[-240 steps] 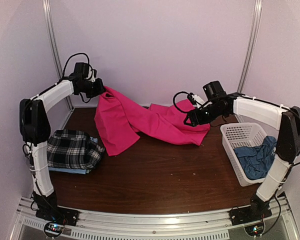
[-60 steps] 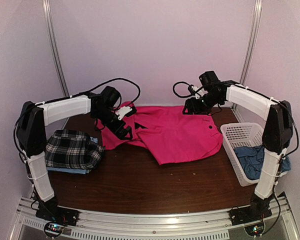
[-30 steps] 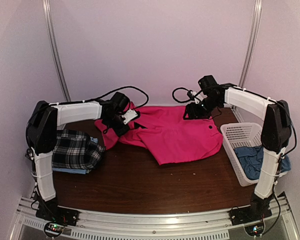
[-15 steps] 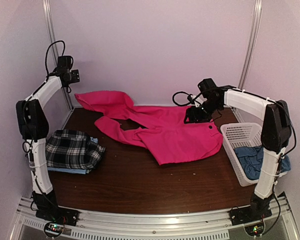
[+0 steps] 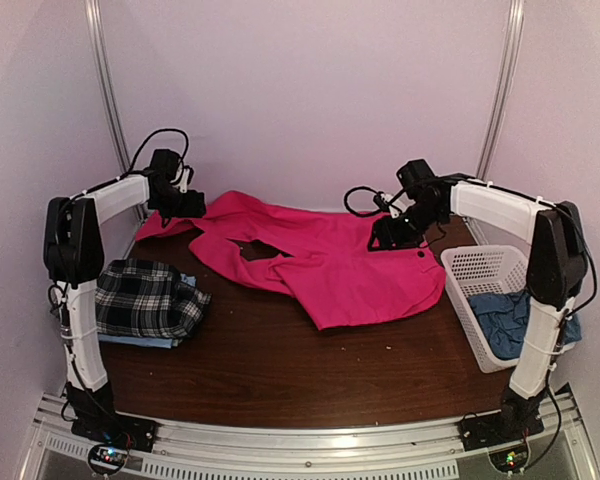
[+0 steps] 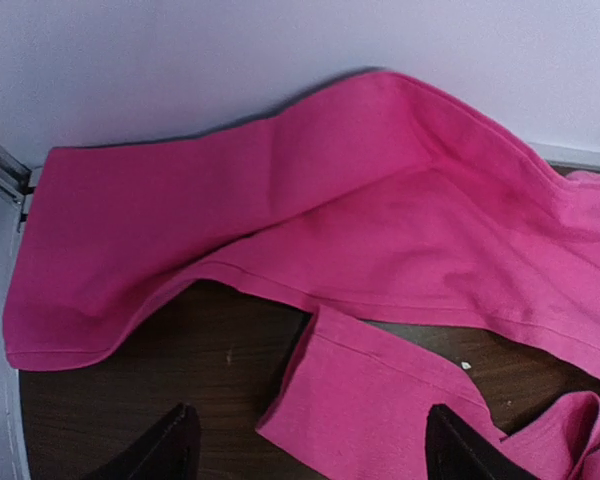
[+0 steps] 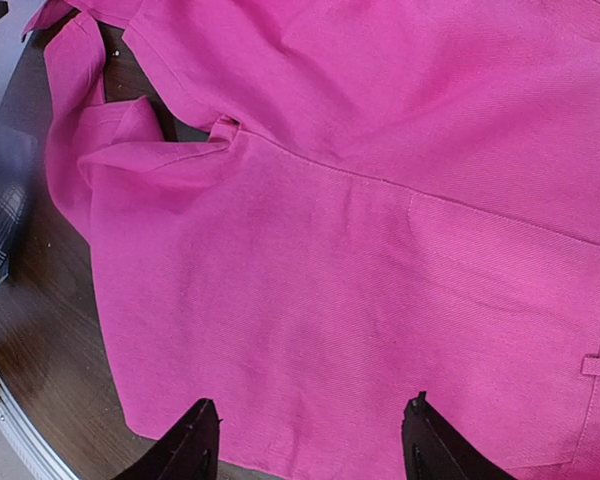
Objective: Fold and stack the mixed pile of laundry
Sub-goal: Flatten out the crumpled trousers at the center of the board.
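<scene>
My left gripper should next grab the hot-pink trousers [image 5: 350, 265] by the folded cuff's end [image 5: 200, 246]. Then I will pull that leg out straight for folding.
The hot-pink trousers [image 5: 350, 265] lie spread across the back of the table, one leg [image 6: 180, 220] reaching the back-left corner and a folded cuff [image 6: 380, 400] below it. My left gripper [image 5: 192, 205] hovers open over the other leg's end, nothing between its fingers [image 6: 170, 450]. Over the trousers' wide part [image 7: 360, 260] my right gripper [image 5: 385, 238] stands open, its fingertips [image 7: 190, 440] apart above the cloth. The black-and-white plaid shirt [image 5: 145, 300] sits folded at the left on a light blue shirt [image 5: 140, 341]. A duller blue cloth [image 5: 520, 318] lies in the basket.
A white lattice basket [image 5: 472, 268] stands at the right edge. Bare brown tabletop [image 5: 310, 370] stretches in front of the trousers. Walls and metal posts close in the back and both sides.
The left gripper swung the trouser leg up to the back left, then opened and came down. The leg now lies spread toward the back-left corner. The right gripper barely moved.
</scene>
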